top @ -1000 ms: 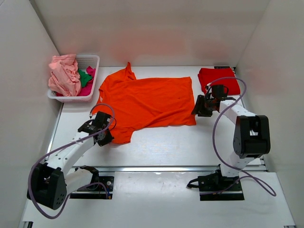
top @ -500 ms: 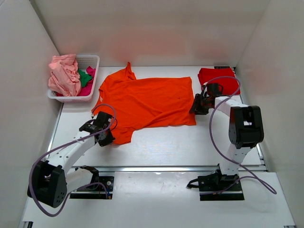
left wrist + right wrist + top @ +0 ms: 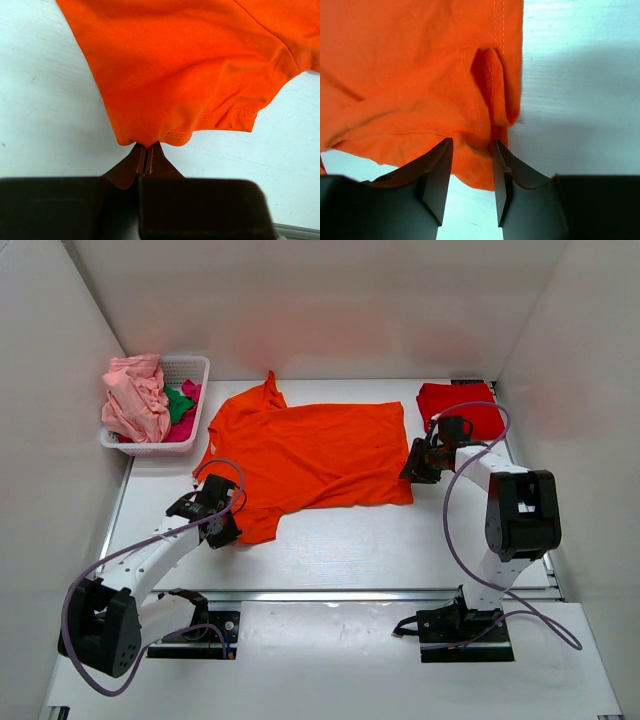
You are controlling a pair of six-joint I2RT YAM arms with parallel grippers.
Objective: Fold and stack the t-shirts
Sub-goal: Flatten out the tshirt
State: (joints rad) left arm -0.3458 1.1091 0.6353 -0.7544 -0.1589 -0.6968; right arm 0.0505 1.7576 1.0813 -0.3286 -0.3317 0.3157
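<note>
I need to straighten and fold the orange t-shirt (image 3: 310, 455), so next I need to grab its puckered near hem corner (image 3: 404, 487), opposite the held sleeve, with my right gripper.
The bright orange t-shirt (image 3: 310, 455) lies spread flat mid-table. My left gripper (image 3: 222, 523) is shut on its near-left sleeve edge; the left wrist view shows the cloth (image 3: 190, 65) pinched at my closed tips (image 3: 146, 147). My right gripper (image 3: 413, 466) is open at the shirt's right hem; in the right wrist view the jaws (image 3: 472, 150) straddle a puckered fold of the orange hem (image 3: 490, 95) without closing on it. A folded red t-shirt (image 3: 460, 408) lies at the far right. Pale pink (image 3: 135, 400), green (image 3: 178, 403) and magenta (image 3: 190, 390) t-shirts sit in the basket.
The white mesh basket (image 3: 195, 368) stands at the far left corner. White walls enclose the table on three sides. Bare white tabletop (image 3: 380, 540) lies between the shirt and the arm bases. Purple cables loop off both arms.
My right gripper moved in from just off the shirt's right edge onto the hem, then settled slightly. My left gripper stays shut on the sleeve, barely shifted.
</note>
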